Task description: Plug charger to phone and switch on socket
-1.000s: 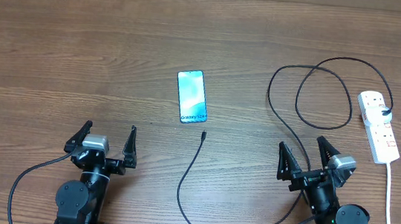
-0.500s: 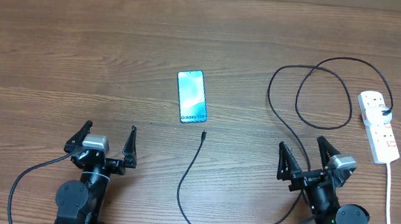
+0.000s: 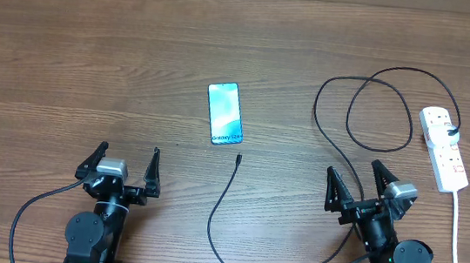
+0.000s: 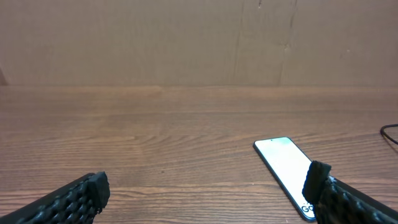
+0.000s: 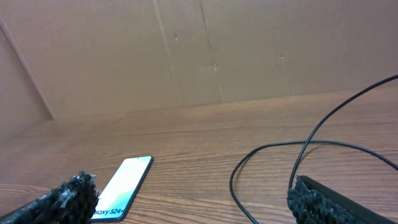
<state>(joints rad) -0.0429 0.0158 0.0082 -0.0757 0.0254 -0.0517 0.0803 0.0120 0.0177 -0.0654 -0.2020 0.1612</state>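
The phone's "Galaxy" end should stay free for the charger. My left gripper needs to grip the phone (image 3: 225, 113) across its long side edges next.
The phone (image 3: 225, 113) lies flat mid-table, blue-teal screen up, "Galaxy" end toward me; it also shows in the left wrist view (image 4: 285, 169) and the right wrist view (image 5: 123, 186). The charger (image 3: 339, 142) is a thin black cable looping from the socket (image 3: 444, 148) at the right and curving back; its connector tip (image 3: 238, 159) lies just below the phone. The cable also shows in the right wrist view (image 5: 267, 155). My left gripper (image 3: 122, 165) is open and empty at the near left. My right gripper (image 3: 359, 186) is open and empty at the near right, over the cable.
A thick white cord (image 3: 457, 251) runs from the socket toward the near right edge. A brown cardboard wall (image 4: 186, 43) stands along the table's far edge. Black arm cables trail at the front edge by both bases.
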